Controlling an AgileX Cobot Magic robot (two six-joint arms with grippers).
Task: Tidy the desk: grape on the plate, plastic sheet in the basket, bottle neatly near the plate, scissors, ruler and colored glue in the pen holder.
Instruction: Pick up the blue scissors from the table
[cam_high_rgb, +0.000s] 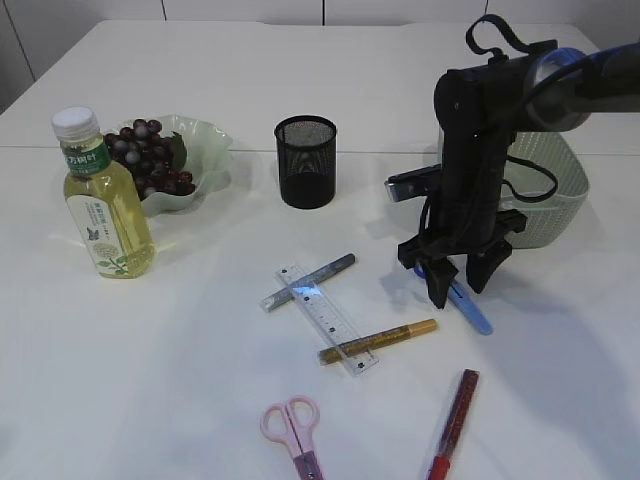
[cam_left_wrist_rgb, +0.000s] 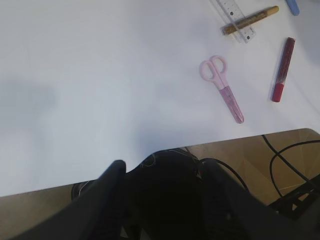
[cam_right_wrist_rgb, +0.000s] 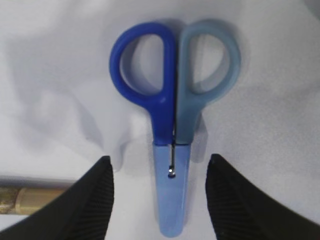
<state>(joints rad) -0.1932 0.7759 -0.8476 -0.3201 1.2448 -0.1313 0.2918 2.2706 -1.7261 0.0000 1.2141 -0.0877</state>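
The right gripper grabs the blue scissors (cam_right_wrist_rgb: 172, 125) by their narrow capped blade (cam_right_wrist_rgb: 172, 172) next, since the finger loops spread wider than my open fingers.
My right gripper (cam_high_rgb: 458, 285) hangs open just above the table, its jaws on either side of the capped blade of the blue scissors (cam_right_wrist_rgb: 172, 125); its fingers (cam_right_wrist_rgb: 95, 200) do not touch them. Pink scissors (cam_high_rgb: 295, 430) lie near the front edge. The clear ruler (cam_high_rgb: 328, 318) lies on top of a gold glue pen (cam_high_rgb: 378, 341), with a silver one (cam_high_rgb: 310, 282) and a red one (cam_high_rgb: 455, 425) close by. Grapes (cam_high_rgb: 150, 160) rest on the plate (cam_high_rgb: 210, 145), and the bottle (cam_high_rgb: 105, 200) stands beside it. My left gripper (cam_left_wrist_rgb: 165, 200) is open over the table's front edge. The plastic sheet is hidden.
The black mesh pen holder (cam_high_rgb: 306, 160) stands at the middle back. The pale green basket (cam_high_rgb: 560, 190) sits behind my right arm. In the left wrist view the table's front edge (cam_left_wrist_rgb: 150, 150) runs across, with floor and cables below it.
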